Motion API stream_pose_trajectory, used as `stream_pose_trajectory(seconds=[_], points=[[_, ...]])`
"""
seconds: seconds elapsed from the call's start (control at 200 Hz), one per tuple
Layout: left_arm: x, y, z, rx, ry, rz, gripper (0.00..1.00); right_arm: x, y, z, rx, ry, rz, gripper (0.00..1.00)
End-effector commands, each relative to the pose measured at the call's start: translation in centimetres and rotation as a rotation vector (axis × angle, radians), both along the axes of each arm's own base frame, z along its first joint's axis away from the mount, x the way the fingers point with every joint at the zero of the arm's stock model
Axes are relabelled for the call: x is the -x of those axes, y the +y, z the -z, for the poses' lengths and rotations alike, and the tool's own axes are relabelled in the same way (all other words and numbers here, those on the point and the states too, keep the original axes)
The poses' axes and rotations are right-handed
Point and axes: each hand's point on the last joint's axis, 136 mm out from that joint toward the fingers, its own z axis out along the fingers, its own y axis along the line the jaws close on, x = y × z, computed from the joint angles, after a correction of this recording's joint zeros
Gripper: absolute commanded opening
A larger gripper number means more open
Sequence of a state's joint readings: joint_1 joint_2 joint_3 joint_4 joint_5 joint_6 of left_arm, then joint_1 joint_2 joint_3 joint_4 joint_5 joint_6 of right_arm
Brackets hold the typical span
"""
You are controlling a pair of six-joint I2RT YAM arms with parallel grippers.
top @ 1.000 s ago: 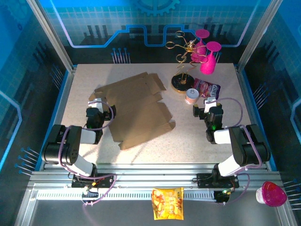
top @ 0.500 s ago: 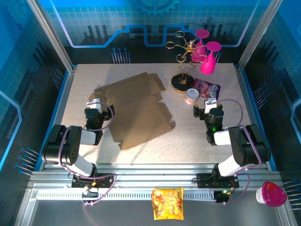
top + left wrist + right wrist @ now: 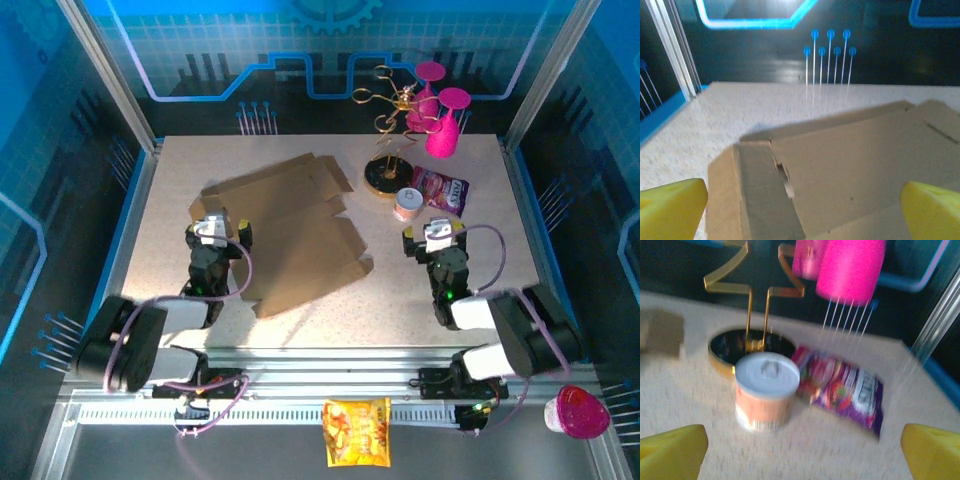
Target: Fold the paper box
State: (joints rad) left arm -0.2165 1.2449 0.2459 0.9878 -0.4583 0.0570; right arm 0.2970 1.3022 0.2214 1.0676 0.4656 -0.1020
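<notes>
The paper box (image 3: 290,230) should be grabbed next by its nearest side edge with the right gripper. The opposite flap then stays clear for folding.
The paper box (image 3: 290,230) is a flat brown die-cut cardboard sheet, lying unfolded on the table left of centre. My left gripper (image 3: 210,232) hovers at the sheet's left edge, open and holding nothing. In the left wrist view the cardboard (image 3: 855,160) with a side flap (image 3: 755,195) spreads between and ahead of the yellow fingertips (image 3: 670,207) of the left gripper (image 3: 802,220). My right gripper (image 3: 432,236) is open over bare table to the right of the sheet. In the right wrist view the right gripper (image 3: 802,460) has nothing between its fingers.
Just beyond the right gripper stand a small orange can (image 3: 406,205) and a purple snack pouch (image 3: 440,187). Behind them is a gold stand (image 3: 385,175) with pink glasses (image 3: 440,125). A yellow snack bag (image 3: 357,432) and a pink cup (image 3: 578,412) lie off the table's near edge.
The left gripper has shifted slightly right, toward the sheet's left edge. The right gripper has moved left. Both stayed open and the cardboard has not moved.
</notes>
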Motion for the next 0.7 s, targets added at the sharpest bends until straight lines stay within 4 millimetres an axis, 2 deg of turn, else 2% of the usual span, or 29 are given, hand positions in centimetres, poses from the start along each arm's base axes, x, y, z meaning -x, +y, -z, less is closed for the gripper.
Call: stream_pose_trajectory(seconds=[0.0,0.02,0.03,0.04,0.05,0.07,0.085,0.1,0.125,0.15,0.185,0.22,0.255,0.28,0.315,0.37,0.42,0.48,0.565,0.695], points=[[0.1,1.1,-6.4,0.014,-0.036,-0.103,0.99,0.2,-0.5,-10.7,-0.058,-0.14,0.139,1.0],[0.2,1.5,-7.9,0.063,-0.044,-0.139,1.0,0.2,-0.3,-12.3,-0.131,-0.114,0.143,1.0],[0.3,2.0,-8.3,0.099,-0.044,-0.169,0.99,0.3,-0.3,-12.4,-0.163,-0.078,0.144,1.0],[0.4,2.4,-8.8,0.137,-0.035,-0.203,0.99,0.4,-0.2,-13.5,-0.216,-0.068,0.137,1.0],[0.6,2.9,-9.3,0.187,-0.034,-0.241,0.99,0.6,-0.1,-13.3,-0.248,-0.015,0.13,1.0],[1.1,3.6,-10.1,0.292,-0.012,-0.302,0.99,0.8,0.2,-14.4,-0.342,0.035,0.098,1.0],[1.8,4.2,-9.7,0.361,0.042,-0.351,0.99,1.1,0.7,-14.5,-0.399,0.097,0.067,1.0],[2.3,4.4,-10.4,0.458,0.057,-0.38,1.0,1.4,0.9,-14.3,-0.445,0.155,0.047,1.0],[3.7,4.6,-9.5,0.551,0.158,-0.427,0.99,1.9,1.0,-15.1,-0.536,0.202,0.044,1.0],[3.9,4.3,-9.5,0.606,0.202,-0.423,0.99,2.4,0.3,-14.2,-0.653,0.247,0.114,1.0],[2.8,2.9,-9.4,0.681,0.251,-0.313,0.99,2.9,0.3,-12.9,-0.786,0.32,0.15,1.0],[1.8,1.1,-9.1,0.79,0.316,-0.184,0.99,2.9,1.7,-12.2,-0.858,0.394,0.061,1.0],[1.4,0.1,-8.5,0.895,0.385,-0.131,0.98,3.1,3.0,-11.4,-0.899,0.469,0.013,1.0],[1.5,-0.5,-7.6,0.939,0.457,-0.128,0.92,3.7,3.9,-10.7,-0.916,0.538,0.011,1.0],[1.8,-1.5,-6.4,0.969,0.557,-0.125,0.83,4.8,4.9,-9.2,-0.92,0.636,0.043,0.95],[2.4,-3.3,-4.3,1.004,0.717,-0.089,0.61,6.3,6.9,-7.4,-0.93,0.751,0.054,0.86],[3.2,-4.6,-2.5,1.021,0.822,-0.066,0.43,7.9,9.9,-5.5,-0.971,0.848,0.012,0.77],[4.6,-5.0,-0.2,1.019,0.904,-0.088,0.28,9.6,12.8,-3.4,-1.046,0.923,-0.024,0.68],[6.0,-4.8,2.2,1.009,0.959,-0.114,0.14,11.9,15.8,0.5,-1.133,1.012,-0.019,0.66],[6.5,-5.8,6.1,1.026,1.066,-0.097,0.1,14.0,18.7,5.0,-1.212,1.114,0.002,0.65]])
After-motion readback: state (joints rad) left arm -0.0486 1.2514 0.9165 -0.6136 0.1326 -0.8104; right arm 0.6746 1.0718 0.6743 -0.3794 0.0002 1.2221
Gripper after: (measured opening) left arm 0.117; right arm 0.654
